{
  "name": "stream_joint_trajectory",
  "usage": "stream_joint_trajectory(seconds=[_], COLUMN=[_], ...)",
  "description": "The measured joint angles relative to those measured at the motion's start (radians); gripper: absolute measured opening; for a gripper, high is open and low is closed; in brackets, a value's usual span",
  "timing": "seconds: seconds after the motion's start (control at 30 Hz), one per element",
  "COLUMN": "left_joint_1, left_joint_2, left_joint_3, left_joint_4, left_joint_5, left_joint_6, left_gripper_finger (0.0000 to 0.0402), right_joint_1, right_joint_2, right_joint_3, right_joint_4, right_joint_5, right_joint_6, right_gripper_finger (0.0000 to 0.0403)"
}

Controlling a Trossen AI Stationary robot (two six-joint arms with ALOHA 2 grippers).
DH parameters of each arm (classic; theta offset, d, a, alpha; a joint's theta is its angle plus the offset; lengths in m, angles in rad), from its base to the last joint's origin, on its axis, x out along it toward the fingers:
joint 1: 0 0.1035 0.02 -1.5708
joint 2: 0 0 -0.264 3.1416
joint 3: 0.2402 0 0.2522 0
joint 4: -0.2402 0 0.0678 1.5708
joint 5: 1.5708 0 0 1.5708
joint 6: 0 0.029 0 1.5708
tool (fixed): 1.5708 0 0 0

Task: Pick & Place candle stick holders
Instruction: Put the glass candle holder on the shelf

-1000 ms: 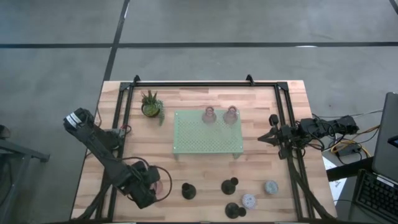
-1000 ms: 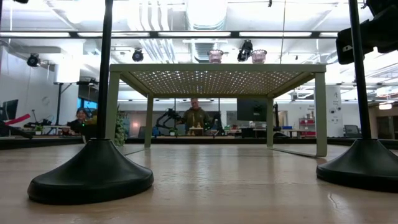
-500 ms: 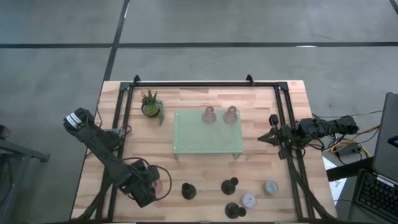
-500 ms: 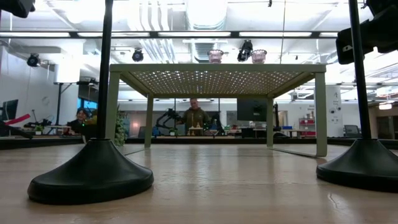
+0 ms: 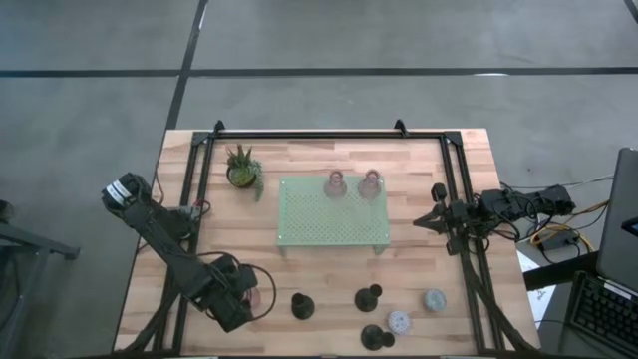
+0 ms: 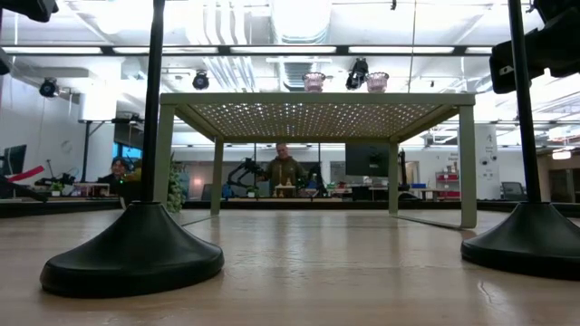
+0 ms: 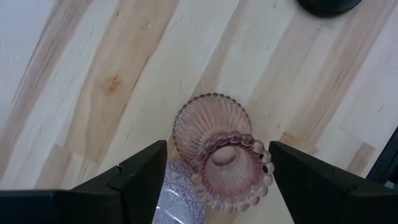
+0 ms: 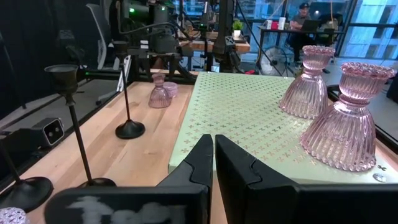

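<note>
My left gripper closes on the holder now, since in the left wrist view the fingertips stand beside the glass holder's beaded rim.
My left gripper is open at the table's near left. In the left wrist view its fingers stand on either side of a pinkish clear glass candle stick holder without touching it. A pale patterned holder sits right beside that one. Two more pink glass holders stand on the pale green tray. Three black holders, a blue-grey one and a lilac one stand near the front edge. My right gripper is shut and empty to the tray's right.
A small green potted plant stands left of the tray's far end. The tray stands on legs above the table. A black frame runs along the table's edges. People sit in the room beyond the table.
A dark part of an arm has come farther into the upper left corner of the low view. Nothing else has visibly moved.
</note>
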Motion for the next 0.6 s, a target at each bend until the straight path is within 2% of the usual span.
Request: stream_joint_trajectory(seconds=[0.33, 0.6], left_joint_1=[0.0, 0.002], left_joint_2=[0.0, 0.0], left_joint_3=[0.0, 0.0], left_joint_4=[0.0, 0.0], left_joint_5=[0.002, 0.0], left_joint_6=[0.001, 0.001], left_gripper_finger=[0.0279, 0.0219], right_joint_1=[0.0, 0.0], right_joint_2=[0.0, 0.0], right_joint_3=[0.0, 0.0], right_joint_4=[0.0, 0.0], right_joint_5=[0.0, 0.0], right_joint_6=[-0.001, 0.001], right_gripper_finger=[0.0013, 0.0013])
